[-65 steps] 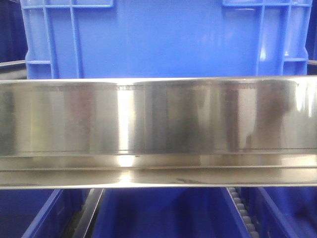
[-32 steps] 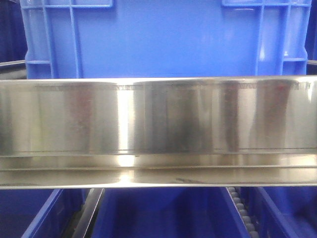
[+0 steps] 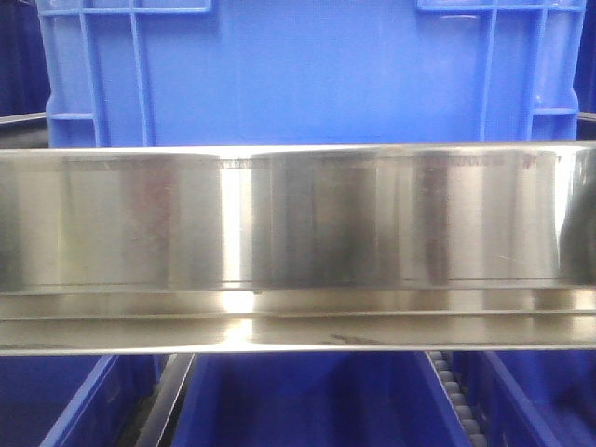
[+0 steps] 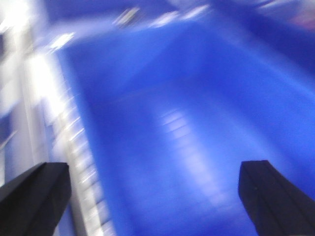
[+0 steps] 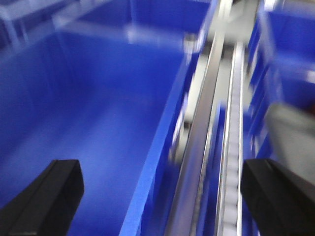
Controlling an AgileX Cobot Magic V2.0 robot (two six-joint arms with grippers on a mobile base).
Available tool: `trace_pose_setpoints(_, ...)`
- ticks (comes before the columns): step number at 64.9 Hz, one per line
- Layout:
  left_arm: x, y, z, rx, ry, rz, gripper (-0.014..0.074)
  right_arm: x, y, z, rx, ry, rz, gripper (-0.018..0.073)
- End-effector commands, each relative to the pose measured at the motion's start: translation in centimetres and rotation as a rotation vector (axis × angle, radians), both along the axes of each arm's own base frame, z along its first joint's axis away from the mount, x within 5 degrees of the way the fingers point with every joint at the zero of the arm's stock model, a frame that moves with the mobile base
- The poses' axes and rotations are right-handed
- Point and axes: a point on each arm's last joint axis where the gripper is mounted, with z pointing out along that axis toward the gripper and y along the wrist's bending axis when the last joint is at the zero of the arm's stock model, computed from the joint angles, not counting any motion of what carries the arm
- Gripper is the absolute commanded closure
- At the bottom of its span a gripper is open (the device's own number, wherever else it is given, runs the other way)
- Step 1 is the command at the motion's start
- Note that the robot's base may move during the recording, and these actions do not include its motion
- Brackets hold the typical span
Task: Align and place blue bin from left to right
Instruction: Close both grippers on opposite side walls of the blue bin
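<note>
My left gripper will next lower to the blue bin and close, grabbing its rim (image 4: 81, 93).
The blue bin (image 3: 307, 74) fills the top of the front view, standing behind a steel rail, its ribbed corners showing at both sides. No gripper shows in that view. My left gripper (image 4: 155, 196) is open above the empty inside of a blue bin (image 4: 197, 123), and the picture is blurred. My right gripper (image 5: 160, 196) is open too, straddling the right rim (image 5: 157, 142) of a blue bin, with one finger over the bin's inside and the other over a roller track (image 5: 231, 147). Nothing is held between either pair of fingers.
A wide shiny steel rail (image 3: 298, 223) crosses the front view. Below it stand more blue bins (image 3: 298, 400) between roller tracks (image 3: 456, 400). A white roller track (image 4: 74, 147) runs along the left of the left wrist view. A metal rail (image 5: 202, 128) runs beside the bin in the right wrist view.
The bin has not moved in the front view. Only the reflections on the steel rail have shifted a little, mostly at its right end.
</note>
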Motion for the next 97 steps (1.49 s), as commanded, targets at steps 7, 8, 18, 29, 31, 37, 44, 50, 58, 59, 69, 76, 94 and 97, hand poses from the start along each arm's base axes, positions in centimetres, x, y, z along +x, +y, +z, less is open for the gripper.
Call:
trace_pose_setpoints(7,3.4,-0.7,-0.8,0.026,0.073,0.077,-0.0003,4.9,0.8,0.3,0.025,0.101,-0.024,-0.0001)
trace_pose_setpoints(8,3.9,-0.7,-1.0,0.026,0.078,0.085,-0.0003,5.2,0.9,0.2,0.027,0.104,-0.026,-0.0001)
trace_pose_setpoints(18,6.6,-0.4,-3.0,0.026,0.137,0.141,-0.0003,9.1,1.5,-1.6,0.038,0.166,-0.044,-0.0001)
trace_pose_setpoints(29,9.1,0.5,-5.1,0.036,0.196,0.186,-0.0003,12.8,2.0,-5.0,0.028,0.271,-0.067,-0.0001)
trace_pose_setpoints(31,9.5,0.5,-5.5,0.041,0.207,0.190,-0.0003,13.3,2.1,-5.6,0.025,0.287,-0.068,-0.0001)
trace_pose_setpoints(37,10.6,0.5,-6.8,0.055,0.236,0.199,-0.0003,14.8,2.3,-7.2,0.015,0.330,-0.071,-0.0001)
trace_pose_setpoints(44,11.6,0.1,-8.1,0.072,0.267,0.198,-0.0003,16.0,2.5,-8.6,0.007,0.367,-0.072,-0.0001)
trace_pose_setpoints(50,12.2,-0.2,-9.0,0.074,0.292,0.194,-0.0003,16.6,2.6,-9.3,0.005,0.381,-0.073,-0.0001)
trace_pose_setpoints(58,12.9,-0.5,-10.1,0.083,0.316,0.193,-0.0003,17.2,2.7,-9.9,0.005,0.384,-0.074,-0.0001)
trace_pose_setpoints(59,12.9,-0.5,-10.1,0.083,0.317,0.193,-0.0003,17.3,2.7,-10.0,0.004,0.385,-0.074,-0.0001)
trace_pose_setpoints(69,13.3,-0.7,-10.7,0.084,0.333,0.190,-0.0003,17.8,2.8,-10.5,0.004,0.388,-0.075,-0.0001)
trace_pose_setpoints(76,13.4,-0.7,-10.9,0.085,0.336,0.190,-0.0003,17.9,2.8,-10.7,0.004,0.389,-0.075,0.0000)
trace_pose_setpoints(94,13.3,-0.7,-10.8,0.075,0.339,0.191,0.0129,18.0,2.8,-10.7,0.004,0.389,-0.075,0.0295)
trace_pose_setpoints(97,13.3,-0.7,-10.8,0.073,0.339,0.192,0.0216,18.0,2.8,-10.8,0.003,0.393,-0.075,0.0414)
